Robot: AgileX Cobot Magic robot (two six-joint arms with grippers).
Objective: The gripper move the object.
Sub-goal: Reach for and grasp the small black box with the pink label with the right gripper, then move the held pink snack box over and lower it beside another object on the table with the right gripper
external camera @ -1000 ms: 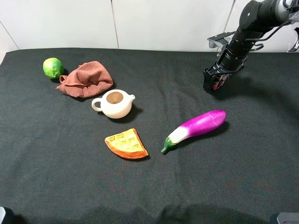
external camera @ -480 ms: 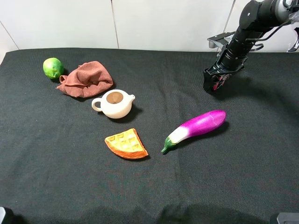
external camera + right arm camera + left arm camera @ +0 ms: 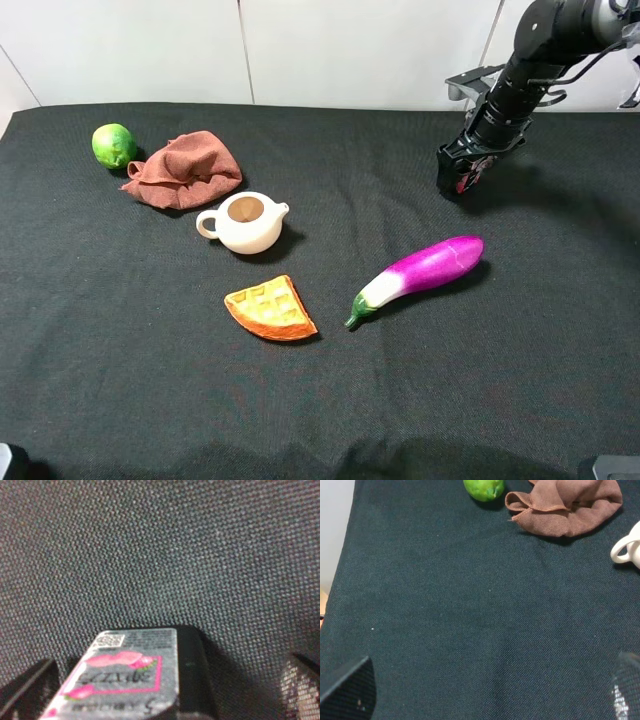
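The black tin point(image 3: 125, 680) has both fingers down beside it, low at the cloth, so they would hold it if they closed now. My right gripper should close on the tin now.
The object, a small black tin point(image 3: 466, 177) with pink, white and green graphics, is on the black cloth at the far right. My right gripper point(image 3: 456, 170) is down over it, on a black arm reaching in from the upper right. In the right wrist view the tin point(image 3: 125, 680) lies between the two spread fingertips point(image 3: 30, 685), which stand clear of its sides. The right gripper point(image 3: 167, 690) is open. My left gripper point(image 3: 492, 690) is open and empty above bare cloth, with only its fingertips point(image 3: 350, 687) showing.
A purple eggplant point(image 3: 420, 272) lies near the tin, toward the front. A white teapot point(image 3: 245, 222), a waffle wedge point(image 3: 271, 309), a brown cloth point(image 3: 185, 169) and a green lime point(image 3: 114, 145) lie on the left half. The cloth point(image 3: 565, 507) and lime point(image 3: 484, 488) also show in the left wrist view.
The right arm and gripper have shifted slightly up and to the right over the tin. Everything else is unmoved.
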